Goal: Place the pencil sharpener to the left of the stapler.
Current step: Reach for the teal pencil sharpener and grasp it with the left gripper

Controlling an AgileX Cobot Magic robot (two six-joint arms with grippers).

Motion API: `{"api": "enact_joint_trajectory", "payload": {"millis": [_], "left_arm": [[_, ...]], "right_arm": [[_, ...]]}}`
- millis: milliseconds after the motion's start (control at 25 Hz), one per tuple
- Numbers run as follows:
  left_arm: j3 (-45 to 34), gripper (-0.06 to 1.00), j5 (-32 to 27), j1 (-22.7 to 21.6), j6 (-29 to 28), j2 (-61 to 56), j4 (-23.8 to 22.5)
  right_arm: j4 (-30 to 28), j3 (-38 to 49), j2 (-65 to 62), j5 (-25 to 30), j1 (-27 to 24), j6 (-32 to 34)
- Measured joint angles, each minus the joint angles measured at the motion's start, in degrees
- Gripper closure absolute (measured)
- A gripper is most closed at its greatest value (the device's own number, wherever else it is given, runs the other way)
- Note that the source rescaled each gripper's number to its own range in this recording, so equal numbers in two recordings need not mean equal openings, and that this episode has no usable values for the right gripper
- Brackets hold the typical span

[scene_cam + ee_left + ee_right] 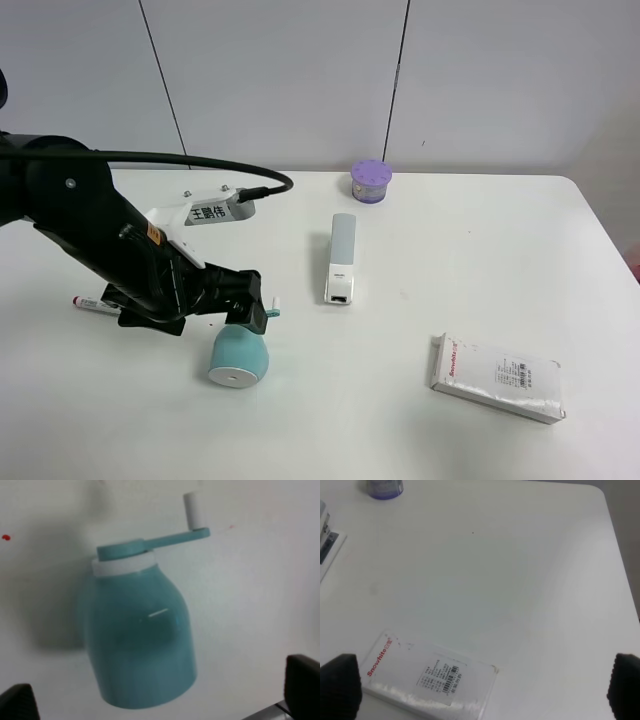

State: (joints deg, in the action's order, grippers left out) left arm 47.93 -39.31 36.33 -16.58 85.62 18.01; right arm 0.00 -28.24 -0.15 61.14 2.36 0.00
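Observation:
My left gripper will next grab the pencil sharpener by its teal body [240,351], to set it beside the stapler [341,258].
The light-teal pencil sharpener [238,356] lies on its side on the white table, white round end toward the front edge and crank handle [272,312] at the back. My left gripper [243,305] hovers just over its crank end, open. In the left wrist view the sharpener [140,635] fills the middle, and the two black fingertips [301,680] stand wide apart on either side of its base without touching it. The white stapler [341,258] lies to the right of the sharpener, further back. My right gripper [482,687] is open with nothing in it and does not show in the exterior view.
A small purple jar [371,181] stands behind the stapler. A white packet with red print [497,378] lies at the front right, below the right gripper [430,680]. A pen [95,302] lies at the left, partly under my left arm.

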Motion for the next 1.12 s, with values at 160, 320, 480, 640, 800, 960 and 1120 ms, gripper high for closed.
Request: {"api": "enact_joint_trajectory", "payload": {"millis": [160,320,480,640,800,960,1120], "left_arm": [[-0.1,-0.06,1.0,0.4,-2.4,0.4,-2.0],[-0.1,-0.06,2.0,0.8,-3.5,3.4,-5.0],[-0.1,-0.06,2.5,0.9,-4.4,5.6,-6.5],[-0.1,-0.03,3.8,1.1,-4.8,5.7,-6.6],[-0.1,-0.02,5.6,3.3,-4.8,5.7,-5.2],[-0.1,-0.02,6.8,4.4,-4.8,6.3,-4.0],[-0.1,-0.02,7.1,4.4,-4.8,8.4,-4.0]], "right_arm": [[0.0,0.0,0.0,0.0,0.0,0.0],[0.0,0.0,0.0,0.0,0.0,0.0],[0.0,0.0,0.0,0.0,0.0,0.0],[0.0,0.0,0.0,0.0,0.0,0.0],[0.0,0.0,0.0,0.0,0.0,0.0],[0.0,0.0,0.0,0.0,0.0,0.0],[0.0,0.0,0.0,0.0,0.0,0.0]]}}
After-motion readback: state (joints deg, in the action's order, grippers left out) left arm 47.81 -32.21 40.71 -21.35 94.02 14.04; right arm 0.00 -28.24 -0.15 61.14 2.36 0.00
